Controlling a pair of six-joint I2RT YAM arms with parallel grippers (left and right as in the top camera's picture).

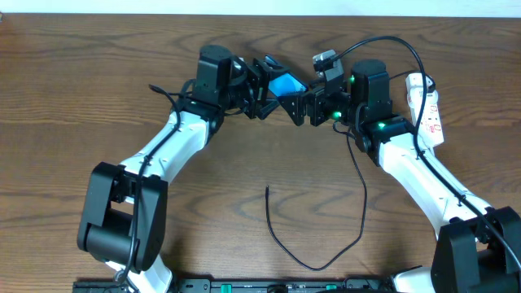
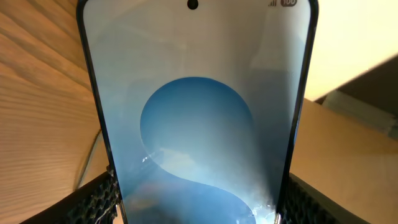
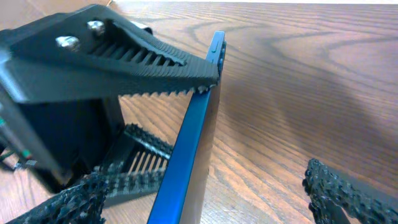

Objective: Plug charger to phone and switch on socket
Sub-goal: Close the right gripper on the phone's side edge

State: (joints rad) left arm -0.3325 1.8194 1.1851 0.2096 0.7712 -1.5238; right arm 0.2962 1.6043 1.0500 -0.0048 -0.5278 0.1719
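The phone's loose end (image 1: 295,86) (image 3: 179,191) is edge-on between my fingers and reaches in past them. My right gripper should close on it, as closing now would hold it.
The phone (image 1: 285,85) is held off the table at the back centre, its light-blue screen tilted up. My left gripper (image 1: 264,91) is shut on it. In the left wrist view the phone (image 2: 199,112) fills the frame, and both fingers (image 2: 93,199) press on its long edges. My right gripper (image 1: 303,106) stands open at the phone's other end. In the right wrist view the phone (image 3: 193,143) shows edge-on between my wide-apart fingertips (image 3: 348,193). The charger (image 1: 277,236) lies in a loop on the table in front, its free tip pointing away from me. The socket (image 1: 427,106) lies at the far right.
The left gripper's ribbed finger (image 3: 124,56) crosses the top of the right wrist view and rests on the phone's edge. A thick black arm cable (image 1: 399,45) arches over the right wrist. Bare wood table (image 1: 81,81) stretches to the left and front.
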